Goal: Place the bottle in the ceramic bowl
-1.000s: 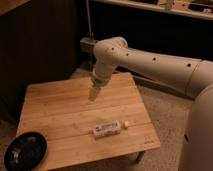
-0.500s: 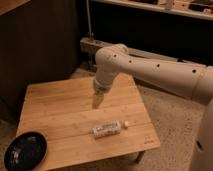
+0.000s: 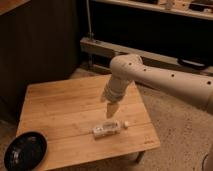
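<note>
The bottle needs to go in the ceramic bowl [image 3: 25, 150]. My gripper will next grab it around its labeled body [image 3: 106, 129].
The bottle [image 3: 106, 129] lies on its side near the front right of the wooden table [image 3: 60, 107]; it is whitish with a light, printed label, and its small pale cap [image 3: 126, 123] points right. My gripper [image 3: 111, 110] hangs pointing down just above and slightly behind the bottle, open and holding nothing. The ceramic bowl [image 3: 25, 150], round and glossy black, sits on the table's front left corner, well to the left of the bottle and the gripper.
The white arm [image 3: 160, 80] reaches in from the right over the table's right edge. Dark wooden panels stand behind the table on the left, and a low shelf frame [image 3: 115, 50] behind it. The speckled floor lies to the right.
The gripper has come down and moved right and forward, from over the middle of the table to just above the bottle. Bottle and bowl have not moved.
</note>
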`<state>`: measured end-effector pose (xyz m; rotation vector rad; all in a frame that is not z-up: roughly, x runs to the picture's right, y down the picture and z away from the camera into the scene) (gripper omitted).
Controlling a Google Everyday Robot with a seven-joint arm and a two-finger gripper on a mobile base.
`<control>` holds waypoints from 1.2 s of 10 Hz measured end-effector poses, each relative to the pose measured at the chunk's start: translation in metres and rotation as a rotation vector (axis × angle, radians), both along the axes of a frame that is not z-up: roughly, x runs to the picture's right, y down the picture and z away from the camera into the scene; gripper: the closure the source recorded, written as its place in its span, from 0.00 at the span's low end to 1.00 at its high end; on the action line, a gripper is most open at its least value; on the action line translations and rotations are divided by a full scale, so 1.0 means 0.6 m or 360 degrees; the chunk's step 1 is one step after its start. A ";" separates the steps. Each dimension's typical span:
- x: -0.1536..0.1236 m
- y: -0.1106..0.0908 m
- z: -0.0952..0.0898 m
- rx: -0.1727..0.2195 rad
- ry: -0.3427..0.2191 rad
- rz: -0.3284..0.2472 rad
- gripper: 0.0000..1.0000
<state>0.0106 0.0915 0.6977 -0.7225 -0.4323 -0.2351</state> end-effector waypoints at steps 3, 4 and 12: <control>-0.003 0.000 0.000 0.0005 -0.0025 -0.0020 0.35; -0.011 0.007 0.000 -0.0004 -0.0032 -0.0014 0.35; -0.031 0.158 0.095 -0.0122 -0.0094 0.0033 0.35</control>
